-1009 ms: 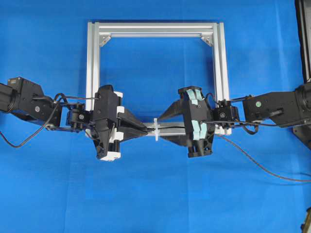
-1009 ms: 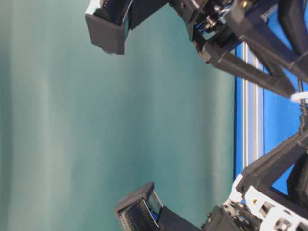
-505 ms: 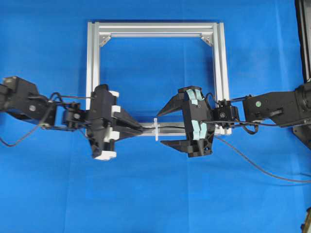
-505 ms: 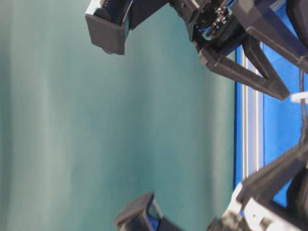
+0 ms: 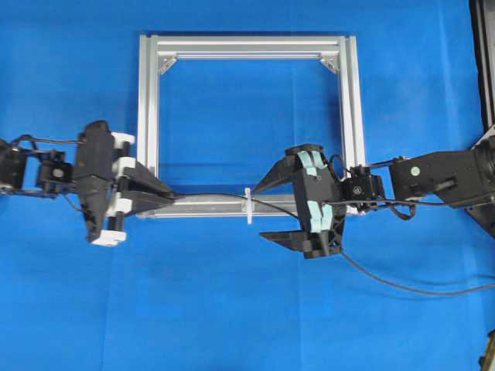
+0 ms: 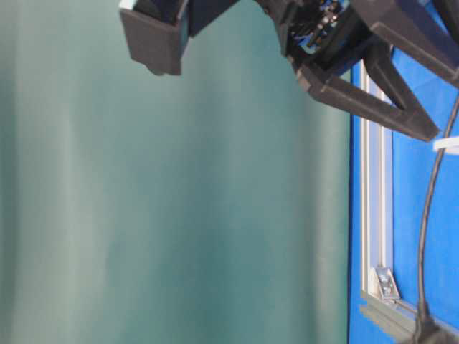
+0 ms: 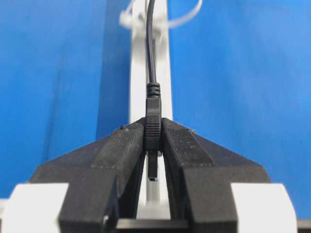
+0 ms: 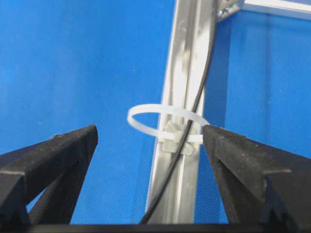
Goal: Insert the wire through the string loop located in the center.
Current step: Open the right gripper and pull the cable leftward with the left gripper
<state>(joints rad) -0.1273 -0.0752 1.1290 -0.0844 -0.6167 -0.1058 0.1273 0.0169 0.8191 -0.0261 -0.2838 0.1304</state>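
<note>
The dark plug (image 7: 153, 108) still hangs above the frame's near bar (image 7: 139, 73). My left gripper should keep hold of the dark plug until I've pulled it about 8 cm to the left, away from the white loop, and lowered it about 1 cm, and only then let go.
My left gripper (image 5: 170, 195) is shut on the wire's dark plug (image 7: 153, 124), above the left part of the frame's near bar. From there the thin black wire (image 5: 210, 195) runs right along the frame's near bar and passes through the small white string loop (image 5: 248, 205). In the left wrist view the loop (image 7: 187, 17) sits far ahead, with the wire (image 7: 150, 48) leading up to it. My right gripper (image 5: 263, 212) stands wide open just right of the loop. In the right wrist view the loop (image 8: 160, 116) lies between its fingers (image 8: 73, 145), and the wire (image 8: 194, 111) threads the ring untouched.
The silver aluminium square frame (image 5: 247, 45) lies on the blue cloth; its near bar (image 8: 182, 58) carries the loop. The wire's tail (image 5: 402, 287) trails off to the lower right. In the table-level view a right finger (image 6: 387, 115) hangs over the frame (image 6: 376, 179).
My left gripper has pulled well to the left with the plug, drawing the wire through the loop. My right gripper has opened wide, let go of the wire and shifted slightly.
</note>
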